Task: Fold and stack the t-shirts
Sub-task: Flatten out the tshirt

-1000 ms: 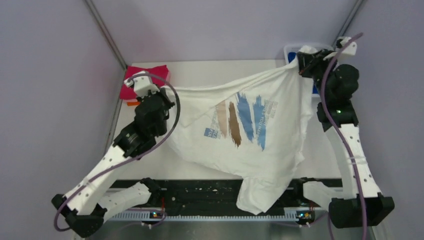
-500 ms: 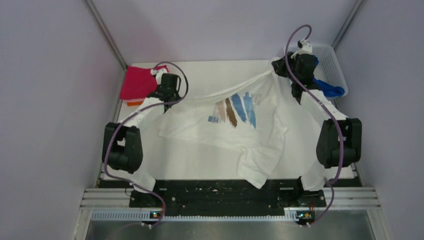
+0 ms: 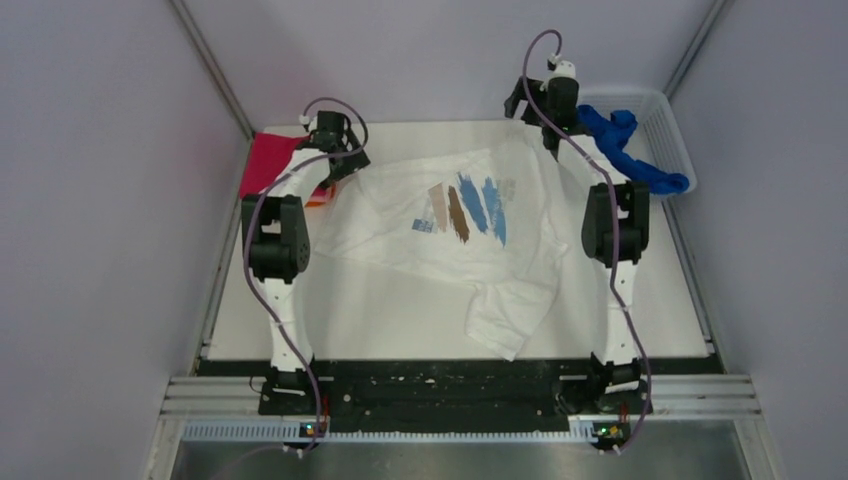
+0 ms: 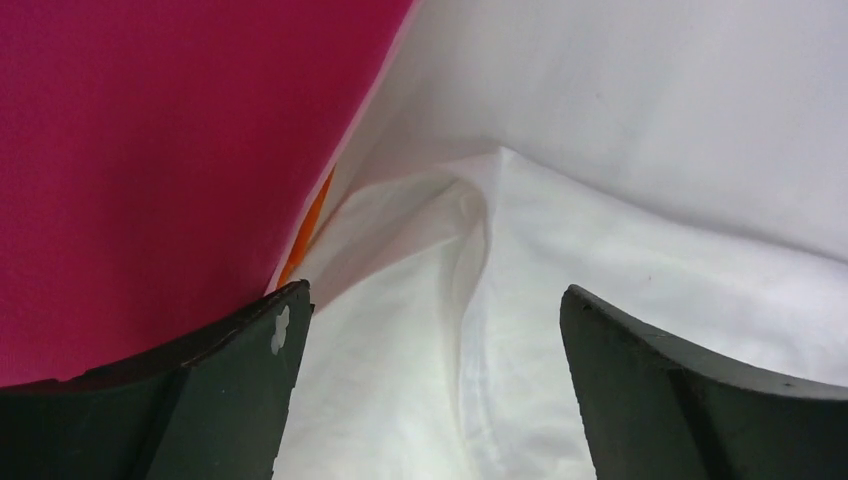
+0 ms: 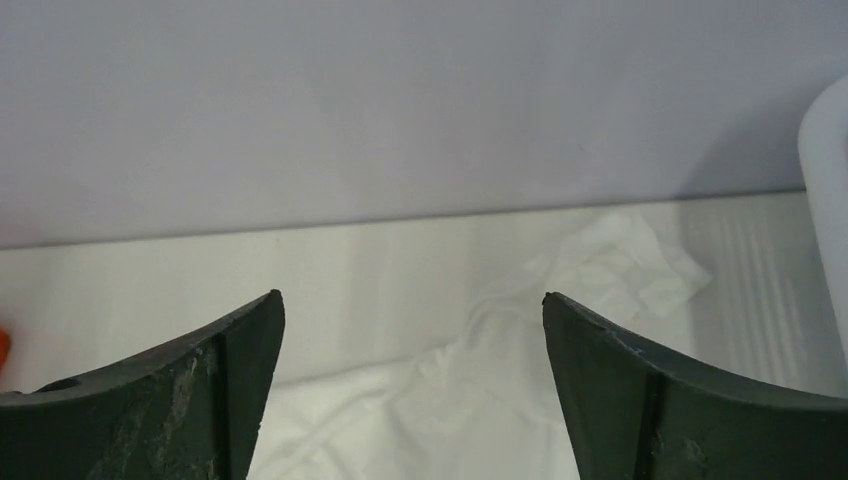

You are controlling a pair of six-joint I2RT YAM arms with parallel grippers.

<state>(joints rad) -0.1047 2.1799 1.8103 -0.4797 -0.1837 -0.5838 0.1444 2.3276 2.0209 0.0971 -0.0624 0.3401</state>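
Observation:
The white t-shirt [image 3: 440, 235] needs to be spread for folding, so my left gripper should move back and grab its near left corner, leaving the end by the table's front edge for my right gripper.
The white t-shirt [image 3: 440, 235] with the blue and brown print lies spread and rumpled on the table, one part trailing toward the front edge. My left gripper [image 3: 348, 162] hangs open over its back left corner [image 4: 520, 300]; nothing is held. Beside that corner lie the folded magenta t-shirt [image 4: 150, 150] and a sliver of the orange one [image 4: 315, 215]. My right gripper [image 3: 530, 125] stands open above the shirt's back right corner [image 5: 480, 400], which lies loose on the table. The royal-blue t-shirt [image 3: 625, 140] lies in the basket.
The white mesh basket [image 3: 668, 125] stands at the back right corner, and its rim [image 5: 828, 200] shows just right of my right gripper. The magenta and orange stack [image 3: 272, 165] is at the back left. Grey walls close in the table at the back and sides.
Both grippers went from shut on the white t-shirt's corners to open. The arms reached toward the back and the shirt dropped from stretched in the air onto the table.

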